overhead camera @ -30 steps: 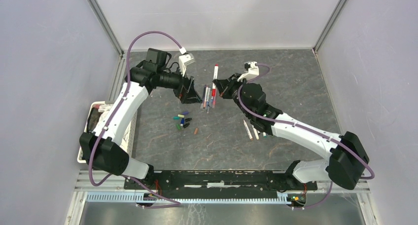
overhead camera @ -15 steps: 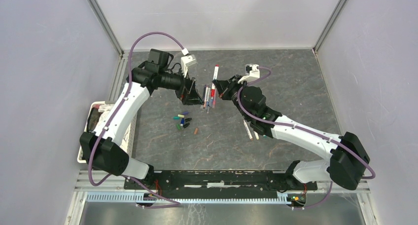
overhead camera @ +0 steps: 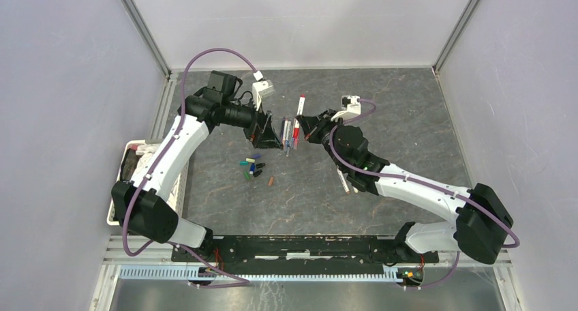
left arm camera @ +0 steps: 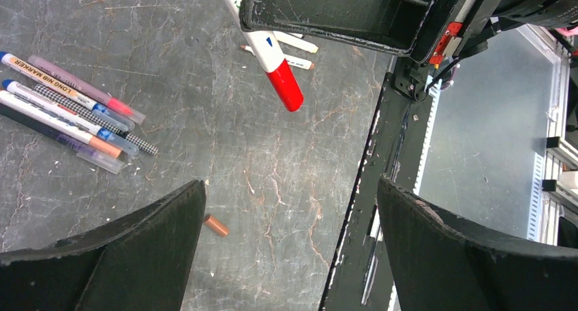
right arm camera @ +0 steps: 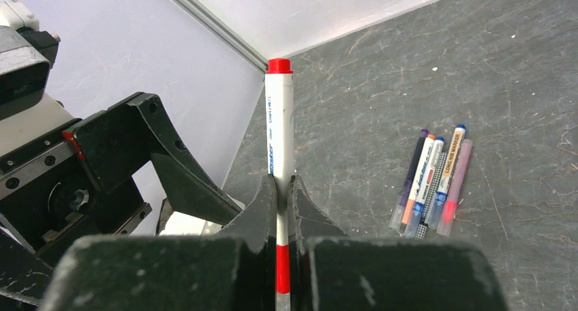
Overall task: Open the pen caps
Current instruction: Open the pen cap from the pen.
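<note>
Next, my left gripper will grab the white pen's red cap (left arm camera: 285, 86) to pull it open, leaving the pen's body to my right gripper.
My right gripper (overhead camera: 306, 125) (right arm camera: 283, 183) is shut on a white pen (overhead camera: 300, 110) (right arm camera: 279, 123), held above the table. The pen's red cap (left arm camera: 284, 87) sticks out past the fingers. My left gripper (overhead camera: 271, 135) (left arm camera: 290, 185) is open just left of it. The cap lies ahead of the wide jaws, apart from both fingers (left arm camera: 140, 253). Several capped pens (overhead camera: 289, 134) (left arm camera: 68, 113) (right arm camera: 433, 178) lie side by side on the grey table between the grippers. Loose pen caps (overhead camera: 252, 166) lie in a small cluster nearer the bases, with a brown cap (overhead camera: 271, 181) (left arm camera: 217, 225) a little to their right.
Two or three more pens (overhead camera: 345, 181) lie partly under the right forearm. A white basket (overhead camera: 127, 181) stands at the table's left edge. The black base rail (left arm camera: 402, 120) runs along the near edge.
The left gripper has moved right, closer to the held pen. The right gripper with the pen has shifted slightly towards the near edge. Neither gripper's jaws have moved.
</note>
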Controlling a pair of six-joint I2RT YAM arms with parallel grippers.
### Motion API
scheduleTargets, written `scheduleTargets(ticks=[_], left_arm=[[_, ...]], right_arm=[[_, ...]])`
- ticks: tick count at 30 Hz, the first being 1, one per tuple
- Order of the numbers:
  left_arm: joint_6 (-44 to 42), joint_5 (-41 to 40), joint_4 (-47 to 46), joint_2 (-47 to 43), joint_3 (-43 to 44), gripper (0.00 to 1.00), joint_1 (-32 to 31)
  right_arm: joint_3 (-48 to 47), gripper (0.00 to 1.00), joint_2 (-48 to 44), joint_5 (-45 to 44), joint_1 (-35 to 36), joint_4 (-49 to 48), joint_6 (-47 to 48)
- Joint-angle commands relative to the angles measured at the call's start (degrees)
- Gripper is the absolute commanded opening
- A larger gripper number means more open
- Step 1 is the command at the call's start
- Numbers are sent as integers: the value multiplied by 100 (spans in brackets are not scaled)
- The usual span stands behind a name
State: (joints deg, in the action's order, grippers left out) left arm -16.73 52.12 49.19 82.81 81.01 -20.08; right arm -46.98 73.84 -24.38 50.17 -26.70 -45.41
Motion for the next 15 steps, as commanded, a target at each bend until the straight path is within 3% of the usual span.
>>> scheduleTargets(ticks=[1, 15], left_arm=[[-97, -39, -6, -83, 0, 100, -57], [-158, 12, 43, -107, -12, 97, -67]], right_arm=[[49, 0, -160, -135, 35, -363, -147], [198, 0, -256, -178, 29, -466, -170]])
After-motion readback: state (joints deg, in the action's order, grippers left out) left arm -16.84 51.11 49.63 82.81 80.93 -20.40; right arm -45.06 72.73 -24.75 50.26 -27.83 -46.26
